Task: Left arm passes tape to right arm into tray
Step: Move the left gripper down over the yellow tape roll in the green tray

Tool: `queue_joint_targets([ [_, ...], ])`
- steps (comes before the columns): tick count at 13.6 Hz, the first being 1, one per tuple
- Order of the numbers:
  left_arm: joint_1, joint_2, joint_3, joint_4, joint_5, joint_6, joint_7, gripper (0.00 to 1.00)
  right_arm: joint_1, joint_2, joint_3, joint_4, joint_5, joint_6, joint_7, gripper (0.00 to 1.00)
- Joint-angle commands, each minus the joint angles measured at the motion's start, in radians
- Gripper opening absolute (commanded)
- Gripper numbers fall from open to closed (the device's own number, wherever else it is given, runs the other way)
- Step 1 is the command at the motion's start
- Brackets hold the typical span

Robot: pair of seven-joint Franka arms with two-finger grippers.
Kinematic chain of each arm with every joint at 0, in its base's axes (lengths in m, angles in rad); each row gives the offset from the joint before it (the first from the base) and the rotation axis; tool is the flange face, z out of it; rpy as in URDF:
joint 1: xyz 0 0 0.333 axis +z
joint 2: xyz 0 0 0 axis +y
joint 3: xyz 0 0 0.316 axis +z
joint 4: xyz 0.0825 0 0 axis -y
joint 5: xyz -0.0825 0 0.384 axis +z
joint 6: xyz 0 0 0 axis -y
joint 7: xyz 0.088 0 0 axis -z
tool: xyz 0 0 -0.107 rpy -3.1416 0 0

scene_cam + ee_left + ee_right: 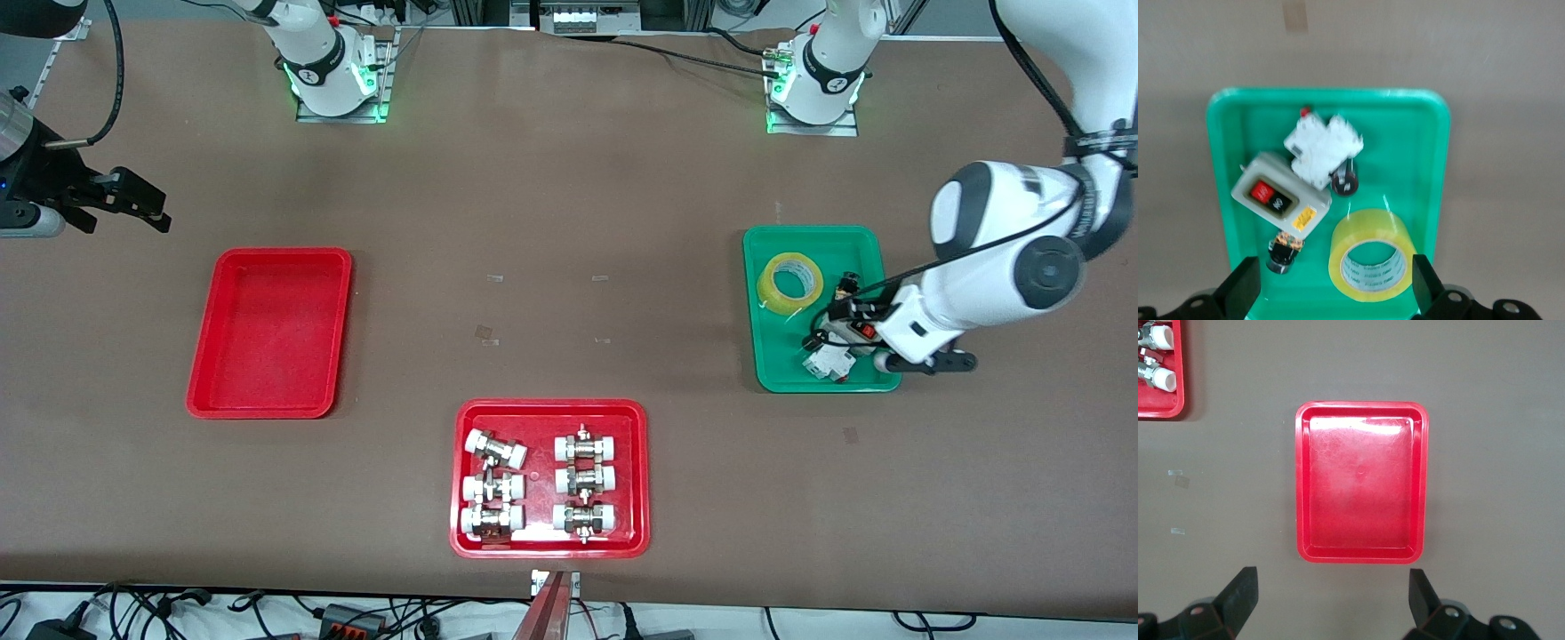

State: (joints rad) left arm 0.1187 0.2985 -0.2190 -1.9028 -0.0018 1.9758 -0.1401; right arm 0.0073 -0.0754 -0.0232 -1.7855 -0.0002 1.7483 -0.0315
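Observation:
Next, to pass the tape, my left gripper pinches its narrow ring side (815, 284) through the tape's open hole (789, 284), since the tape is wider than my open fingers.
The yellow tape (789, 283) lies flat in the green tray (813, 233), by its corner farthest from the front camera. In the left wrist view the tape (1371, 257) sits below the fingers, close to one of them. My left gripper (929, 363) (1335, 273) is open and empty, up over the green tray's edge toward the left arm's end. The plain red tray (267, 333) (1361, 483) is empty. My right gripper (133, 203) (1333, 590) is open and empty over the plain red tray.
The green tray (1218, 173) also holds a grey switch box (1279, 195), a white breaker (1321, 147) and small black parts. A red tray of metal fittings (551, 407) stands near the front edge and shows in the right wrist view (1158, 410).

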Motion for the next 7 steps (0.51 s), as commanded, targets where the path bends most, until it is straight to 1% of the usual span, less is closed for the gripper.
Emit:
queue_joint_targets([
  [1,0.002,-0.087,-0.005,-0.204,0.014,0.125,0.016,1.0,0.003,-0.001,-0.004,0.011,0.006,-0.004,-0.011,1.0],
  [2,0.007,-0.085,-0.005,-0.238,0.014,0.15,0.011,1.0,0.003,-0.001,-0.004,0.011,0.006,-0.007,-0.011,1.0],
  [3,-0.002,-0.082,-0.005,-0.295,0.013,0.202,-0.01,1.0,0.003,-0.001,-0.004,0.011,0.008,-0.03,-0.008,1.0],
  [4,-0.002,-0.079,-0.005,-0.321,0.014,0.234,-0.027,1.0,0.003,-0.003,-0.004,0.011,0.008,-0.055,-0.005,1.0],
  [7,0.007,-0.064,-0.006,-0.369,0.014,0.265,-0.032,1.0,0.002,-0.003,-0.004,0.012,0.009,-0.056,-0.005,1.0],
])
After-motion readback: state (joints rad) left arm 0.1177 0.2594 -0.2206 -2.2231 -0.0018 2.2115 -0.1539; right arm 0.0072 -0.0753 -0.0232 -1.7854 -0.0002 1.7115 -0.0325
